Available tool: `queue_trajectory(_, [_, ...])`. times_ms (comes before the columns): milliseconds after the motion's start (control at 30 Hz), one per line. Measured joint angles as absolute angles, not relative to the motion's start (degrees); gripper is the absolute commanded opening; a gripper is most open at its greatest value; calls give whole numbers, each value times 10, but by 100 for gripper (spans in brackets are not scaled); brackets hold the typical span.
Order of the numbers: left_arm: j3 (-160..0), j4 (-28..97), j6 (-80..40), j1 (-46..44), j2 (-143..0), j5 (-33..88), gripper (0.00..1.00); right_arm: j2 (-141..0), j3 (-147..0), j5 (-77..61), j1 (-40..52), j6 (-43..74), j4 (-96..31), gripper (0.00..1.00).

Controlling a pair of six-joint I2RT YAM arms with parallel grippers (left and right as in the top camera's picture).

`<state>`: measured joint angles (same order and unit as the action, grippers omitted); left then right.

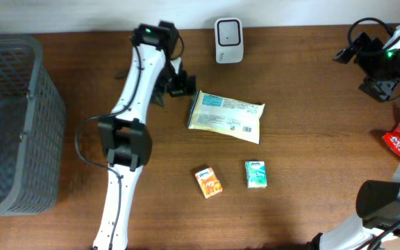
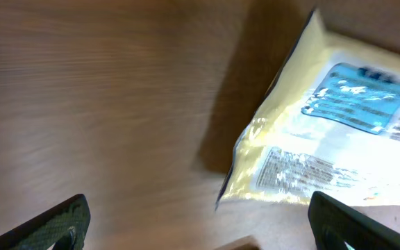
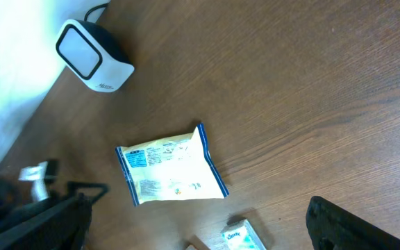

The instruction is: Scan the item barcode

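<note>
I should grab the blue-edged end of the pouch with my left gripper next. That leaves the printed barcode free, and I can turn the pouch over for scanning.
A pale yellow pouch (image 1: pixel 226 116) with a blue label lies flat on the wooden table, just below the white barcode scanner (image 1: pixel 228 31) at the back edge. My left gripper (image 1: pixel 178 85) stands open just left of the pouch, with nothing between its fingers. In the left wrist view the pouch (image 2: pixel 332 146) lies ahead and to the right of the wide-apart jaws of the left gripper (image 2: pixel 200 226). My right gripper (image 1: pixel 375 88) hovers at the far right, open and empty. The right wrist view looks down on the pouch (image 3: pixel 169 172) and scanner (image 3: pixel 92 55) from afar, past the open right gripper (image 3: pixel 196 226).
A grey mesh basket (image 1: pixel 9 125) fills the left edge. An orange carton (image 1: pixel 209 182) and a teal tissue pack (image 1: pixel 255 173) lie in front of the pouch. A red packet (image 1: pixel 399 135) sits at the right edge.
</note>
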<state>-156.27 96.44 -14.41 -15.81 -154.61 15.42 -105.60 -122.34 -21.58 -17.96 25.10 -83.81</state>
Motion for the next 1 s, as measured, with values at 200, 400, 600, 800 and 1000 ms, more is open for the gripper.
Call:
queue_trajectory(200, [-1564, 968, -38, -170, -1618, 341, 55, -1056, -1223, -216, -180, 251, -839, 99])
queue_trajectory(400, [-1564, 939, -26, -211, -1637, 354, 0, -1056, -1223, -216, -180, 251, -838, 98])
queue_trajectory(600, [-1667, 968, -26, -179, -1645, 320, 0, -1056, -1223, -216, -180, 251, -838, 98])
queue_trajectory(800, [-1688, 964, -82, -167, -1500, -61, 0, -1056, -1223, -216, -180, 251, -838, 99])
queue_trajectory(1000, [-1701, 967, -68, -164, -1411, -436, 0, -1056, -1223, -216, -180, 251, -838, 99])
